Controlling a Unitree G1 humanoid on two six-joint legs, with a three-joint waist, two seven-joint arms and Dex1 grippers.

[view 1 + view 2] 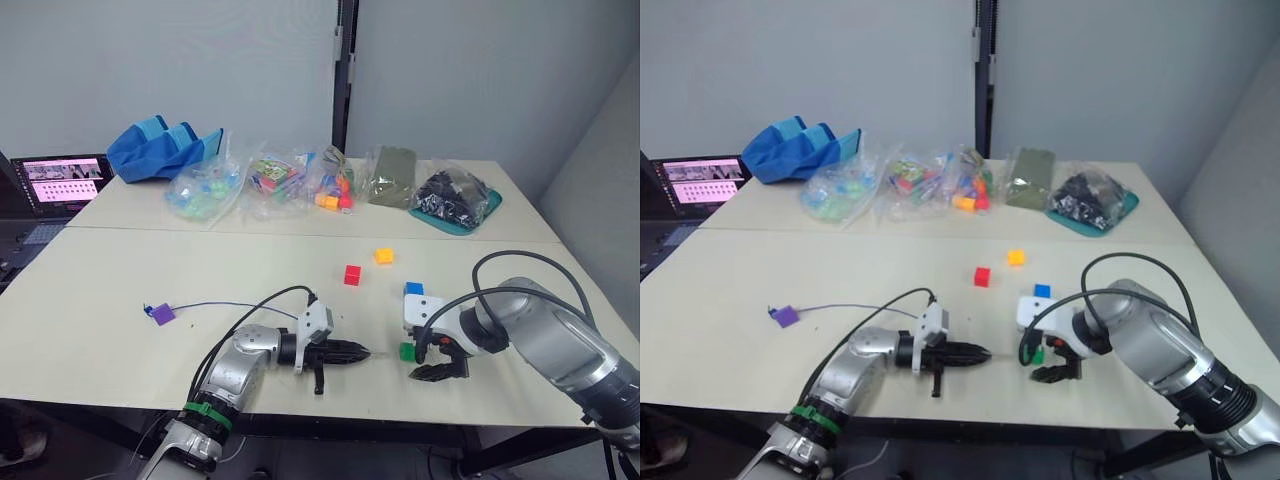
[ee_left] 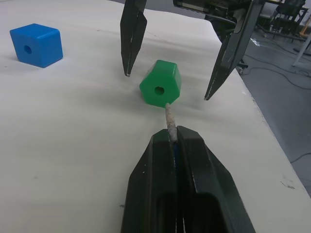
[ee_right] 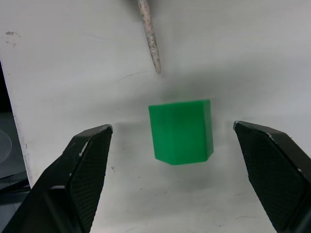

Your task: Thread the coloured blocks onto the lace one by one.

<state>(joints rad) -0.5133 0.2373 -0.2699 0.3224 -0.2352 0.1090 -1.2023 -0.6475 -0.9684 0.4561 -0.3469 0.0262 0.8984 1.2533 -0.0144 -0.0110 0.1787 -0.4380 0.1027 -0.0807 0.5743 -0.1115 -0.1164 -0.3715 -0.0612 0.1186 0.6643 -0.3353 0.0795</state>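
The right gripper grabs the green block's solid sides next, so that its hole stays free to take the lace's pale tip [image 1: 378, 354] [image 3: 156, 64].
The green block [image 2: 160, 82] lies near the table's front edge, its hole facing my left gripper [image 2: 174, 133]. That gripper is shut on the lace's pale tip [image 2: 169, 119], which points at the block from just short of it. My right gripper [image 3: 172, 127] is open, one finger on each side of the green block without touching it. The blue block [image 1: 414, 289] sits just behind; the red block [image 1: 352, 275] and the orange-yellow block [image 1: 384, 256] lie farther back. The dark lace [image 1: 230, 304] trails left to the purple piece [image 1: 162, 314].
Clear bags of mixed toys [image 1: 280, 180], a blue cloth bag [image 1: 160, 148] and a teal tray of black parts [image 1: 455, 200] line the back table. A laptop [image 1: 65, 180] stands at far left. The table's front edge [image 1: 400, 412] is close to both grippers.
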